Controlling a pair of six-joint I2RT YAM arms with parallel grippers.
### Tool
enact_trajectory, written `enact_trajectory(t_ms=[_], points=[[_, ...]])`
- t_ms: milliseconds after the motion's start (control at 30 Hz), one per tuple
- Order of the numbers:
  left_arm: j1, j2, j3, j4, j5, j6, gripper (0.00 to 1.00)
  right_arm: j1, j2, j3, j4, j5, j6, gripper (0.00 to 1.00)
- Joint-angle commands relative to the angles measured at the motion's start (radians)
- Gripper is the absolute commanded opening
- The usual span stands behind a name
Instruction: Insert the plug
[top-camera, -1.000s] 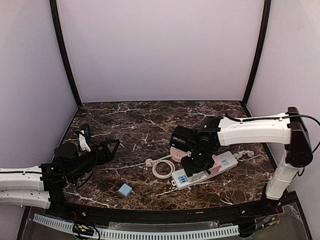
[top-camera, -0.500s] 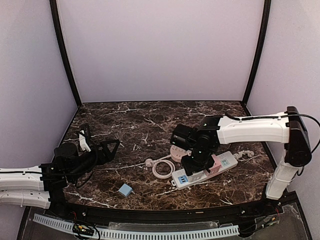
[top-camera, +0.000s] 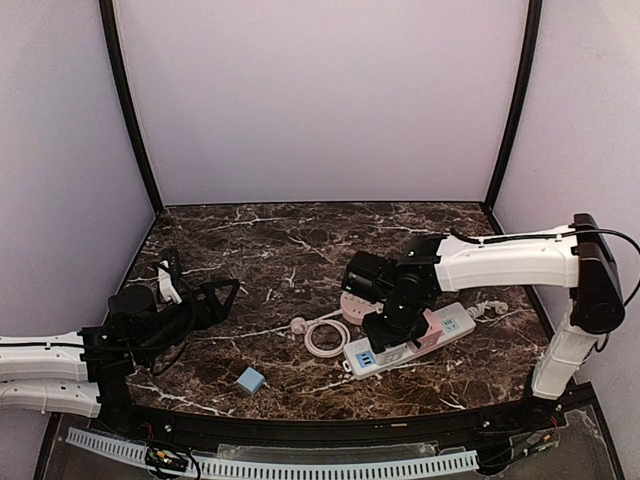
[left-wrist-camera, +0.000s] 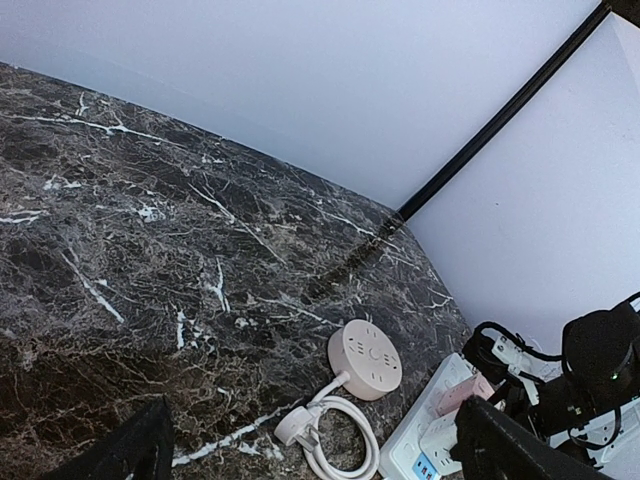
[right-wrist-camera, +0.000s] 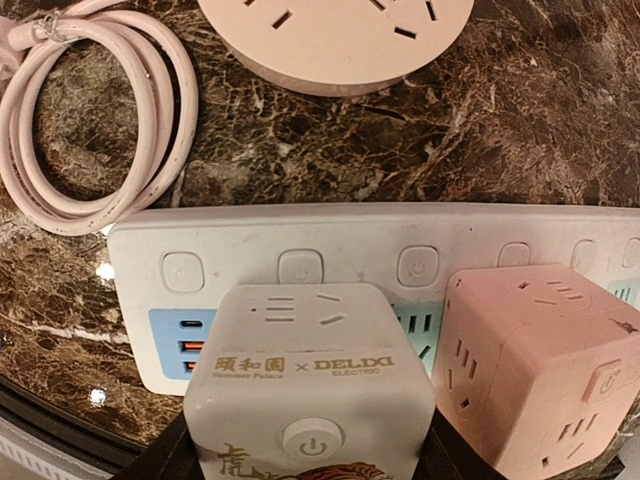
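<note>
The white cube sits low and square beside the blue USB panel, so the robot's right gripper should open now. The cube would end on the power strip's socket.
A white cube plug (right-wrist-camera: 310, 380) with a power button and gold lettering sits between the black fingers (right-wrist-camera: 165, 455) of my right gripper (right-wrist-camera: 310, 455), which is shut on it. The cube is low over the white power strip (right-wrist-camera: 300, 235), covering a socket between the blue USB panel and a green socket. Its pins are hidden. From above, the right gripper (top-camera: 388, 322) stands over the strip's (top-camera: 450, 325) left half. My left gripper (top-camera: 215, 297) rests open at the far left, holding nothing.
A pink cube adapter (right-wrist-camera: 540, 360) stands on the strip right beside the white one. A round pink socket (top-camera: 352, 305) with its coiled cord (top-camera: 325, 338) lies just behind the strip. A small blue block (top-camera: 251, 380) lies near the front edge.
The right gripper with the white cube has hardly moved over the strip. The left arm has not moved.
</note>
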Motion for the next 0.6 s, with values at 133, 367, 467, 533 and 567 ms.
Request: enact_trajectory(t_ms=[133, 367, 467, 533, 567], points=[[-0.004, -0.007, -0.018, -0.003, 0.006, -0.007, 0.99, 0.003, 0.157, -0.081, -0.025, 0.058, 0.038, 0.00], [-0.004, -0.006, -0.018, 0.001, 0.011, -0.007, 0.99, 0.008, 0.125, -0.034, -0.084, 0.103, 0.041, 0.00], [-0.004, -0.005, -0.018, 0.001, 0.010, -0.007, 0.99, 0.011, 0.109, -0.009, -0.099, 0.102, 0.031, 0.12], [-0.004, -0.005, -0.018, 0.001, 0.009, -0.007, 0.99, 0.013, 0.103, 0.005, -0.105, 0.103, 0.024, 0.24], [-0.004, -0.005, -0.018, 0.001, 0.009, -0.007, 0.99, 0.015, 0.100, 0.011, -0.110, 0.106, 0.023, 0.32]])
